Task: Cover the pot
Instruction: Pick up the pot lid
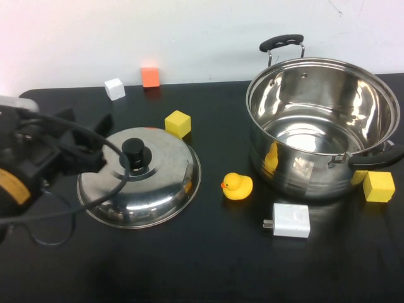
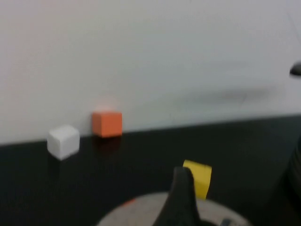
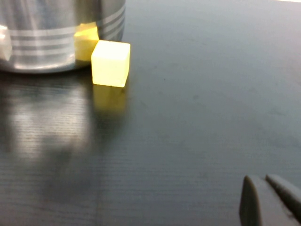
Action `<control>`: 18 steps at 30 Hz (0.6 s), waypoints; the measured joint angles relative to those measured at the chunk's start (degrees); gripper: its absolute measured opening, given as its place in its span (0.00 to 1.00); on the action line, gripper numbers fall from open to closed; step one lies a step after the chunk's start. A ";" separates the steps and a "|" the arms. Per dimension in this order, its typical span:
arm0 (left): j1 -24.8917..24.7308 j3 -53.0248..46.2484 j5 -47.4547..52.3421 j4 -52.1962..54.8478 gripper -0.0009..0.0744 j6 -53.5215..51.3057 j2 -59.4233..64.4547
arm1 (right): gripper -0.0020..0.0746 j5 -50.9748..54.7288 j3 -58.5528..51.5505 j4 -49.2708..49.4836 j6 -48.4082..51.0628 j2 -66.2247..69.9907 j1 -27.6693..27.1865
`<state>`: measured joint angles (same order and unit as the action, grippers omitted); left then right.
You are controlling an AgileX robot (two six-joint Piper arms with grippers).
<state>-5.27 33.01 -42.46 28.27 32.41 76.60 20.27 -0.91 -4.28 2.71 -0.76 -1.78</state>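
Note:
The lid's steel dome is too wide for the fingers of my left gripper, so next I will use that gripper to grab the lid by its narrow black knob point(image 1: 134, 152) and cover the pot.
The pot point(image 1: 322, 126), large, shiny steel and uncovered, stands at the right of the black table; its wall also shows in the right wrist view point(image 3: 56, 37). The domed steel lid point(image 1: 158, 186) with its black knob point(image 1: 136, 151) lies on the table at the left; its rim shows in the left wrist view point(image 2: 141, 214). My left gripper point(image 1: 106, 148) is open at the lid's left edge, short of the knob, holding nothing; it also shows in the left wrist view point(image 2: 240, 188). My right gripper point(image 3: 261, 181) is shut and empty, low over the table right of the pot, out of the high view.
A yellow cube point(image 1: 178, 123) sits just behind the lid, with an orange cube point(image 1: 149, 76) and a white cube point(image 1: 114, 88) at the back. A rubber duck point(image 1: 237, 186) lies between lid and pot, and a white charger point(image 1: 287, 219) in front of the pot. Another yellow cube point(image 1: 379, 186) touches the pot's right side.

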 joint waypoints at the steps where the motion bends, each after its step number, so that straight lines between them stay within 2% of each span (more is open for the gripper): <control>1: 0.00 0.59 0.00 1.02 0.71 0.55 1.74 | 0.02 0.00 0.00 0.00 0.00 0.00 0.00; 9: -0.41 6.14 1.50 6.50 0.71 0.78 11.71 | 0.02 0.00 0.00 0.00 0.00 0.00 0.00; 18: -5.04 13.76 11.63 6.50 0.71 -5.05 20.42 | 0.02 0.00 0.00 0.00 0.00 0.00 0.00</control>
<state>-10.31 46.77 -30.83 34.77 27.37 97.02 20.27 -0.91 -4.28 2.71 -0.76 -1.78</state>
